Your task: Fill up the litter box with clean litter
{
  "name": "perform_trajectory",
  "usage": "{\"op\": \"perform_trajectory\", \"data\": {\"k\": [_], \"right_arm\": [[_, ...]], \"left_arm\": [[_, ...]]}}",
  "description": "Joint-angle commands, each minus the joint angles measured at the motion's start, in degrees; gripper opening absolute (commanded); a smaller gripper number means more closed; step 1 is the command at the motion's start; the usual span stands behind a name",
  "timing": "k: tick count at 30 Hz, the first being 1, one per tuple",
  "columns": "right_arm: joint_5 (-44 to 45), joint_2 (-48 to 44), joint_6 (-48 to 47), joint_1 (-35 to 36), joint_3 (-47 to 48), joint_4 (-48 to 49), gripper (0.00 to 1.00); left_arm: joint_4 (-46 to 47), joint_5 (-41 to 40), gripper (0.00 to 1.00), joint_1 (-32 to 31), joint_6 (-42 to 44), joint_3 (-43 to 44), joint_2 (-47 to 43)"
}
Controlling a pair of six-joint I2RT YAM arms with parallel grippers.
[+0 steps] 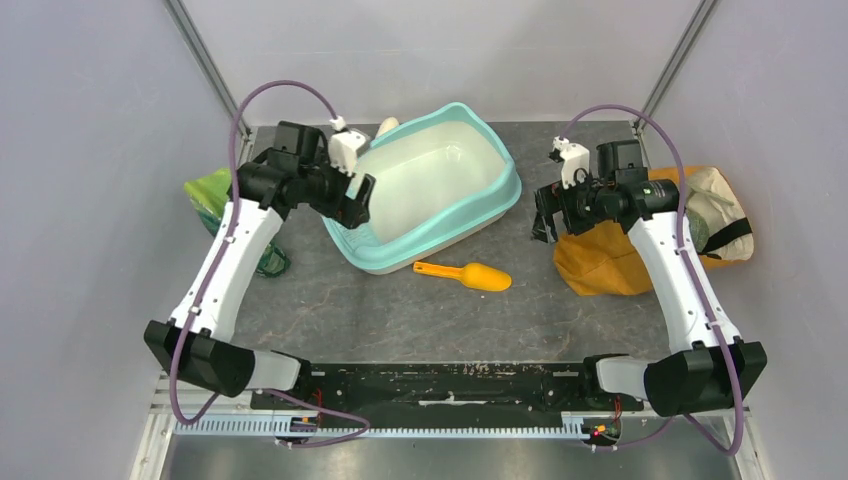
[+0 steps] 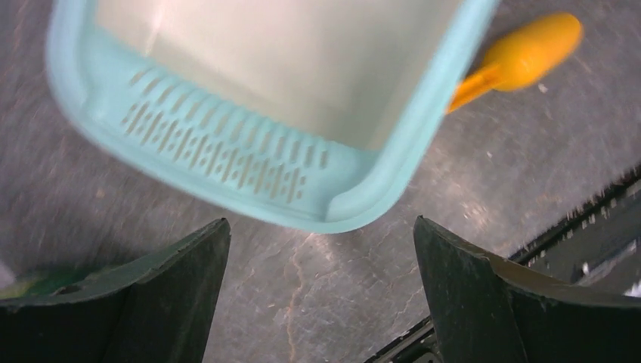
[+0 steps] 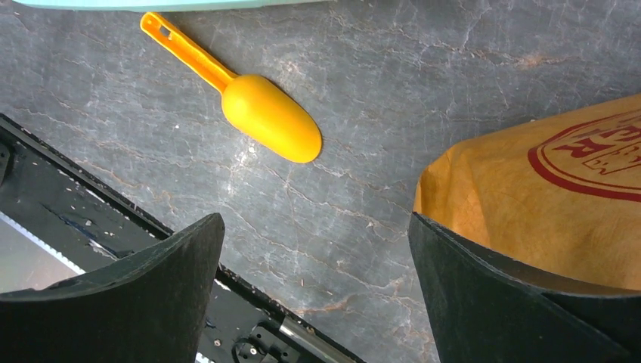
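I will grab the orange scoop by its handle with my left gripper, close to the bowl [image 1: 451, 271]. That lets me clear the scoop off the spot where the litter box [image 1: 497, 201] needs to go.
The teal litter box [image 1: 497, 201] lies slanted at the middle back of the table, and its white basin looks bare. The litter is out of view. My left gripper [image 1: 356, 203] hovers at the box's left end, open and holding nothing. In the left wrist view the slotted grille [image 2: 227, 151] lies just beyond the gripper [image 2: 321, 240], with table showing between the fingers. My right gripper [image 1: 545, 215] hangs open and empty to the right of the box, beside the orange bag. In the right wrist view that gripper [image 3: 317, 221] has only table between its fingers.
An orange scoop [image 1: 466, 274] [image 3: 268, 119] lies on the table in front of the box. An orange cloth bag [image 1: 605, 258] [image 3: 544, 189] with a pale pouch behind it sits at the right. A green pouch [image 1: 213, 193] lies at the left edge.
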Motion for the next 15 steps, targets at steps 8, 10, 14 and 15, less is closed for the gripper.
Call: {"op": "perform_trajectory", "data": {"k": [8,10,14,15], "right_arm": [[0.55,1.55,7.54,-1.41,9.36,1.90,0.99],[0.02,2.50,7.59,-2.35,11.06,1.13,0.99],[-0.14,4.09,8.32,-4.02,12.83,1.12,0.99],[-0.53,4.40,8.48,-4.41,13.06,1.13,0.99]], "left_arm": [[4.17,16.83,0.97,-24.84,25.30,-1.44,2.63],[7.05,15.85,0.97,-30.71,29.82,-3.83,4.08],[10.22,12.37,0.97,-37.87,36.75,-6.42,10.19],[10.91,11.78,0.97,-38.79,37.48,-6.79,11.78]]}}
